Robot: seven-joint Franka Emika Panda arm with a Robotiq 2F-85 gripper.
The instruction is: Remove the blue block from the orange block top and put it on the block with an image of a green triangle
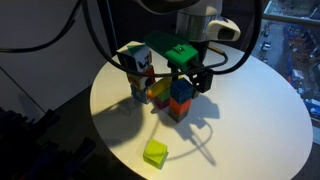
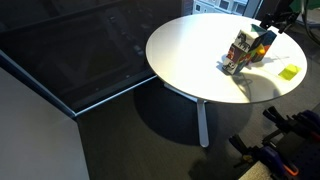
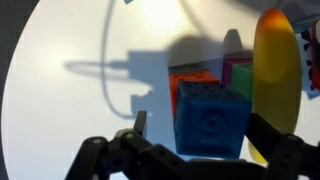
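I need to close my gripper on the blue block (image 1: 182, 89) (image 3: 211, 120), because my fingers are down on both sides of the block.
A blue block (image 1: 181, 91) sits on top of an orange block (image 1: 178, 109) near the middle of the round white table (image 1: 250, 120). In the wrist view the blue block (image 3: 210, 118) fills the space between my fingers, with the orange block (image 3: 190, 75) under it. My gripper (image 1: 185, 80) is open and straddles the blue block (image 3: 205, 140). There is a gap on the left finger's side, and the right finger is close to the block. A block with a green face (image 3: 240, 72) lies just beyond; I cannot make out a triangle on it.
A stack of picture blocks (image 1: 138, 65) stands next to the orange block, also seen in an exterior view (image 2: 243, 50). A yellow-green block (image 1: 155, 153) lies alone near the table edge. A blurred yellow shape (image 3: 275, 70) is at the right in the wrist view.
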